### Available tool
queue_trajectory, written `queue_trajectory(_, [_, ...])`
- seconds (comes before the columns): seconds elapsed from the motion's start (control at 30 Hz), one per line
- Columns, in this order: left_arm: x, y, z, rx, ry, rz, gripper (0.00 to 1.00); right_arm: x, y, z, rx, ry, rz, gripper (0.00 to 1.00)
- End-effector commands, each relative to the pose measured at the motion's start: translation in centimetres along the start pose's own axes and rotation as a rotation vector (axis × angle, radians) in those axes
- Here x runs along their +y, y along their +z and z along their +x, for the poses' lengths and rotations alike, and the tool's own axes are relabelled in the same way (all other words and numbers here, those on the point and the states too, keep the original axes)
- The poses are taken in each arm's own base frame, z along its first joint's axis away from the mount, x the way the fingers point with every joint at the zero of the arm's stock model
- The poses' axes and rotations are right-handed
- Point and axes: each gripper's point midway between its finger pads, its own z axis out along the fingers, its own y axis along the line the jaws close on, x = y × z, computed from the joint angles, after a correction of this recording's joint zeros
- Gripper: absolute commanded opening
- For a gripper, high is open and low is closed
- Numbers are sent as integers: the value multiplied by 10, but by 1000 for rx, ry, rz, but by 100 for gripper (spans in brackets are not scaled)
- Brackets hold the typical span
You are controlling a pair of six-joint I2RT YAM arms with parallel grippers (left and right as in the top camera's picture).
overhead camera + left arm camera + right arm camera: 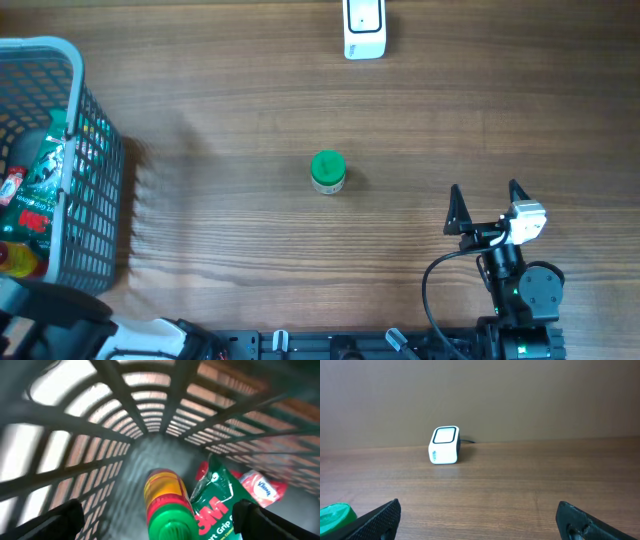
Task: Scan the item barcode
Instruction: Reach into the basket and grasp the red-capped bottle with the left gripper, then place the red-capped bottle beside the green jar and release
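My left gripper needs to grab the bottle's red end by the green cap (165, 500), so that its base stays free to stand upright.
A small round item with a green lid (328, 170) stands upright mid-table; its edge shows at the low left of the right wrist view (335, 512). The white barcode scanner (364, 28) sits at the far edge, its dark window (445, 435) facing up. My right gripper (485, 190) is open over bare wood, right of the green item, holding nothing (477, 507). My left gripper (160, 512) is open inside the basket, its fingers on either side of a yellow-and-red bottle with a green cap (165, 500), not closed on it.
The grey mesh basket (70, 170) stands at the left edge with several packaged goods in it. Beside the bottle lie a green 3M pack (217, 505) and a red-and-white tissue pack (262, 485). The left arm's body (50, 320) fills the near left corner.
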Motion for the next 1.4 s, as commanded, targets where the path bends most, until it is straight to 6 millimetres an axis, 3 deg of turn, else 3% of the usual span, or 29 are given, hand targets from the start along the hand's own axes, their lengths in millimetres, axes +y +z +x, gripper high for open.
queue_trajectory(0.0, [-18, 30, 21, 116, 95, -6, 100, -1, 0, -1, -3, 17, 9, 100])
queue_trajectory(0.13, [-21, 50, 33, 168, 121, -48, 100, -1, 0, -1, -3, 17, 10, 100])
queue_trajectory(0.27, [-21, 55, 35, 178, 125, -59, 100, -1, 0, -1, -3, 17, 10, 100])
queue_trajectory(0.37, [-20, 55, 36, 181, 126, -63, 86, -1, 0, -1, -3, 17, 9, 100])
queue_trajectory(0.53, [-19, 55, 37, 185, 128, -69, 47, -1, 0, -1, -3, 17, 10, 100])
queue_trajectory(0.67, [-18, 55, 37, 187, 128, -71, 44, -1, 0, -1, -3, 17, 10, 100])
queue_trajectory(0.77, [-23, 39, 31, 168, 120, -33, 41, -1, 0, -1, -3, 17, 10, 100])
queue_trajectory(0.97, [-34, -31, 6, 100, 82, 116, 40, -1, 0, 0, -3, 17, 9, 100])
queue_trajectory(1.1, [-34, -94, -8, 43, 55, 255, 40, -1, 0, -1, -3, 17, 9, 100])
queue_trajectory(1.37, [-40, -214, 23, 102, 108, 677, 39, -1, 0, -1, -3, 17, 10, 100])
